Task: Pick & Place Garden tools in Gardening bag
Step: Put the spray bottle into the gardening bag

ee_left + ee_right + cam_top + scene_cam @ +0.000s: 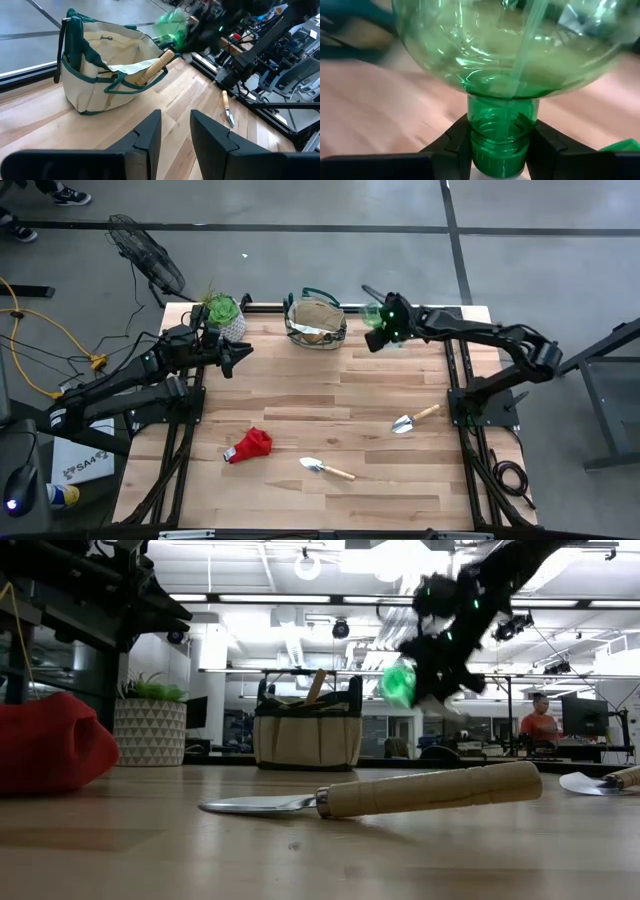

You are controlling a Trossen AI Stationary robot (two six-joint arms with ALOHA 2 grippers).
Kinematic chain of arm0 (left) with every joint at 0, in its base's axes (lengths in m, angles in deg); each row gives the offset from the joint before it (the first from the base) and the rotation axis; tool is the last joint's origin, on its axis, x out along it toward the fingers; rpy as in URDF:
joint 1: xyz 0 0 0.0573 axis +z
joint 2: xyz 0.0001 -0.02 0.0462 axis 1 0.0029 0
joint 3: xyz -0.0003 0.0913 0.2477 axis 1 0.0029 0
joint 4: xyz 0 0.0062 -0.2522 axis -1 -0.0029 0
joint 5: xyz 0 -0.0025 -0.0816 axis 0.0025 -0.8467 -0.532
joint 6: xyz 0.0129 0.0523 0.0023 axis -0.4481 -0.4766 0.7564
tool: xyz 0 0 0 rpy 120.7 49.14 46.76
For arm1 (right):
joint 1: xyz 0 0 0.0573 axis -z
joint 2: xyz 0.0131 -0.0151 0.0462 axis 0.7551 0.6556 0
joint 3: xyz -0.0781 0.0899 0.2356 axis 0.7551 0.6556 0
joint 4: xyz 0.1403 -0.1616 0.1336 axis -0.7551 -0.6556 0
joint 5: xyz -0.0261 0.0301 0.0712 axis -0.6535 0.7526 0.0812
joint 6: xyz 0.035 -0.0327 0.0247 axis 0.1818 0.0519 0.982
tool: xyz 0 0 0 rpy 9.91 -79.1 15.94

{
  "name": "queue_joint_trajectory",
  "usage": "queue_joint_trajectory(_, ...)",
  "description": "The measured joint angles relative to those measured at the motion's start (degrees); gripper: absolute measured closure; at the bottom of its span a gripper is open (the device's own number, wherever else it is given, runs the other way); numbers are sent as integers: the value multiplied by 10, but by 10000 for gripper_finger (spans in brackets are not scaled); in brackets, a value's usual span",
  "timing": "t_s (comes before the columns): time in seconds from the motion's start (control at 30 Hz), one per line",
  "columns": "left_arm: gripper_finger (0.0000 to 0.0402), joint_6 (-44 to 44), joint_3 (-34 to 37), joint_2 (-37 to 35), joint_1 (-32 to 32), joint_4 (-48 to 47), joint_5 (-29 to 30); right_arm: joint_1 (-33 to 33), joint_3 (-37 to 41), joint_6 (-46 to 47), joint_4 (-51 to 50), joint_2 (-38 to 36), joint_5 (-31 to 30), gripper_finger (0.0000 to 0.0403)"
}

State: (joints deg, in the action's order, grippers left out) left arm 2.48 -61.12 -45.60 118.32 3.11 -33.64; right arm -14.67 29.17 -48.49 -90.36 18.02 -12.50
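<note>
The green piece's body (371,315) hangs short of the bag's opening, so it is too early for my right gripper to release it. The gripper should first move about 18 cm across, over the gardening bag's opening (315,313), and about 3 cm up.
The beige gardening bag (316,323) with green trim stands at the table's far edge, and a wooden handle (157,65) sticks out of its top. My right gripper (380,332) is just right of the bag, above the table, shut on a translucent green plastic bottle piece (505,55). My left gripper (240,358) hovers left of the bag, open and empty. Two trowels (410,421) (325,468) and the red cloth (250,445) lie flat on the table. No shears show. My right gripper pinches the green piece's threaded neck (501,131) between its two fingers, one on each side. The fingers come from the table's right. The round body (398,683) sticks out beyond the fingertips toward the bag, lifted clear of the table.
A green plant in a white pot (224,317) stands at the far left, close to my left gripper. The table's middle between the bag and the trowels is bare wood (330,395). A person (540,722) shows in the room behind.
</note>
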Motion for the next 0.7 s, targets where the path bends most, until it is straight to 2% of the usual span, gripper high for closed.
queue_joint_trajectory(0.3,300,-1,0,0,0,0,0,-15,-166,-133,2,0,31,281)
queue_joint_trajectory(0.7,300,-2,0,0,0,0,1,-26,-307,-205,60,93,86,281)
